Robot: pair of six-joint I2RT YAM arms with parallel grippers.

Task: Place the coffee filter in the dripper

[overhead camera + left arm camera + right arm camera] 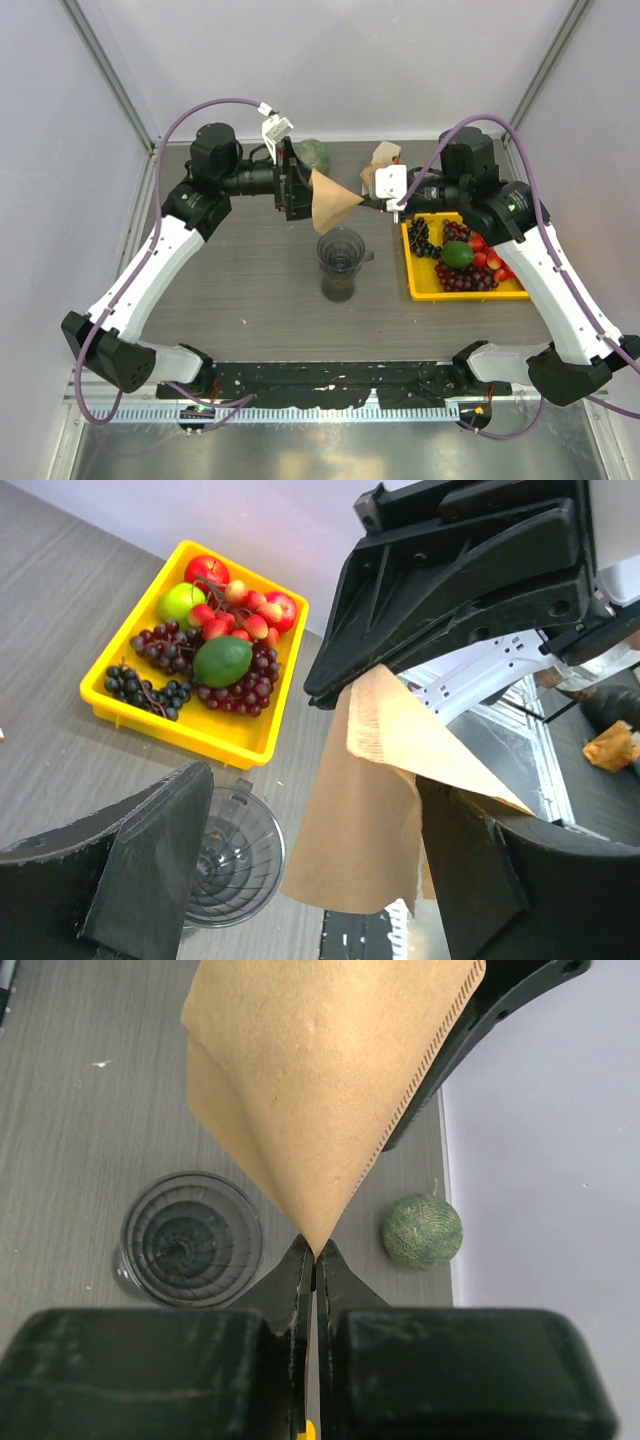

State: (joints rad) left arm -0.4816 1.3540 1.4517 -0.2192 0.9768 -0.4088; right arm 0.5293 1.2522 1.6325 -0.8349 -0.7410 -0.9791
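Observation:
The coffee filter has its paper side between the fingers of my left gripper, with one finger inside the filter's wide opening, so my left gripper will close on it.
The coffee filter, a light-brown paper cone, hangs in the air between my two grippers, above and just behind the dripper. My right gripper is shut on the filter's pointed tip. My left gripper is open, with the filter's wide end between its fingers and one edge lying against the right-hand finger. The dark see-through dripper stands upright and empty on the table; in the right wrist view it is below and left of the filter.
A yellow tray of grapes, apples and a lime stands right of the dripper; its rim also shows in the left wrist view. A green melon-like ball lies at the back near the wall. A pack of brown papers stands behind my right gripper.

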